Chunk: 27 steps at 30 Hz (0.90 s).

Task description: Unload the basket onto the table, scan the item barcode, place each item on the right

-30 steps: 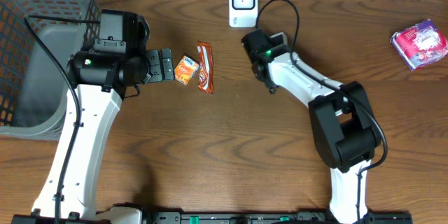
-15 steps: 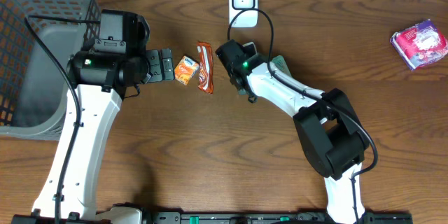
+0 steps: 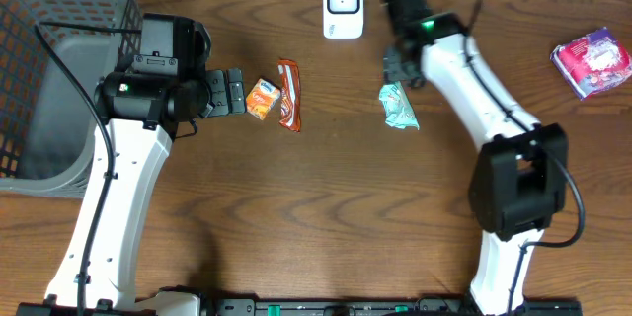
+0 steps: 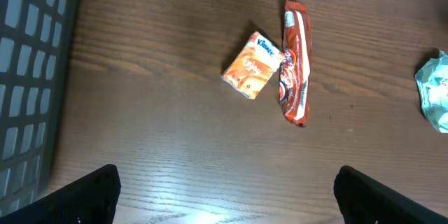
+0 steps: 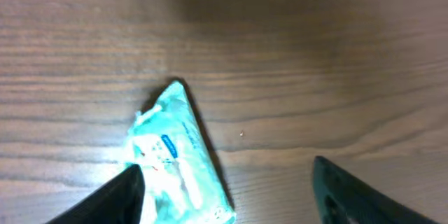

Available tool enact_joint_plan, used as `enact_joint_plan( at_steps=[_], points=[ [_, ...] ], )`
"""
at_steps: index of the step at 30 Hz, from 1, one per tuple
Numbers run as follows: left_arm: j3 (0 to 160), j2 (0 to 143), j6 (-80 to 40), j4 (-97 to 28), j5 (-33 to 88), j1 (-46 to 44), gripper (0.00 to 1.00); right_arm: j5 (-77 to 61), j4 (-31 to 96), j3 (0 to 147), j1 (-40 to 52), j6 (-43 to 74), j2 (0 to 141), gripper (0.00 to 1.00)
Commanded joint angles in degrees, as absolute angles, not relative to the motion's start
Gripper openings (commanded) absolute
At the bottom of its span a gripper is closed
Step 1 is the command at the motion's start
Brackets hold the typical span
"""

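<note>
The barcode scanner needs the bottom of the teal packet free, so my right gripper will grip its sides from above next.
A white barcode scanner stands at the back edge of the table. A teal packet lies flat on the wood, free of any grip. My right gripper hovers just behind it, open; in the right wrist view the teal packet lies by the left finger of the right gripper. An orange tissue pack and a red snack bar lie side by side. My left gripper is open just left of them, with the tissue pack ahead of its empty jaws.
A grey mesh basket fills the far left; its wall shows in the left wrist view. A pink packet lies at the far right. The snack bar and the teal packet also show from the left wrist.
My right gripper opened and let the teal packet go onto the table. The right arm rose from where the teal packet lies. The left arm has not moved.
</note>
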State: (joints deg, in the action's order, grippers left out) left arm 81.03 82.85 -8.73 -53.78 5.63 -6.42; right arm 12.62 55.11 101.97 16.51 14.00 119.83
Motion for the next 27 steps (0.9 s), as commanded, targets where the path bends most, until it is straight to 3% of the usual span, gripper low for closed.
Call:
enact_joint_plan(
  at_steps=[1, 4, 12, 16, 19, 20, 27],
  points=[
    [81.08, 83.09, -8.16, -53.95, 5.32, -6.17, 0.98, -2.68, 53.87, 97.67, 14.74, 7.46, 119.28, 0.68],
    [81.08, 83.09, -8.16, -53.95, 5.32, -6.17, 0.98, -5.17, 50.57, 93.78, 13.56, 7.01, 119.28, 0.61],
    [81.08, 83.09, -8.16, -53.95, 5.32, -6.17, 0.98, -5.50, 41.23, 84.44, 14.68, 6.98, 119.28, 0.66],
    [81.08, 83.09, -8.16, -53.95, 5.32, -6.17, 0.98, -5.52, 36.86, 81.06, 14.74, 7.05, 119.28, 0.45],
    [81.08, 83.09, -8.16, -53.95, 5.30, -6.17, 0.98, -5.52, 35.46, 80.68, 14.98, 7.79, 119.28, 0.08],
    [81.08, 83.09, -8.16, -53.95, 5.32, -6.17, 0.98, -5.52, 34.85, 80.90, 15.18, 8.38, 119.13, 0.01],
    [81.08, 83.09, -8.16, -53.95, 5.32, -6.17, 0.98, -7.33, 29.65, 88.64, 16.29, 13.32, 118.69, 0.01]
  ],
)
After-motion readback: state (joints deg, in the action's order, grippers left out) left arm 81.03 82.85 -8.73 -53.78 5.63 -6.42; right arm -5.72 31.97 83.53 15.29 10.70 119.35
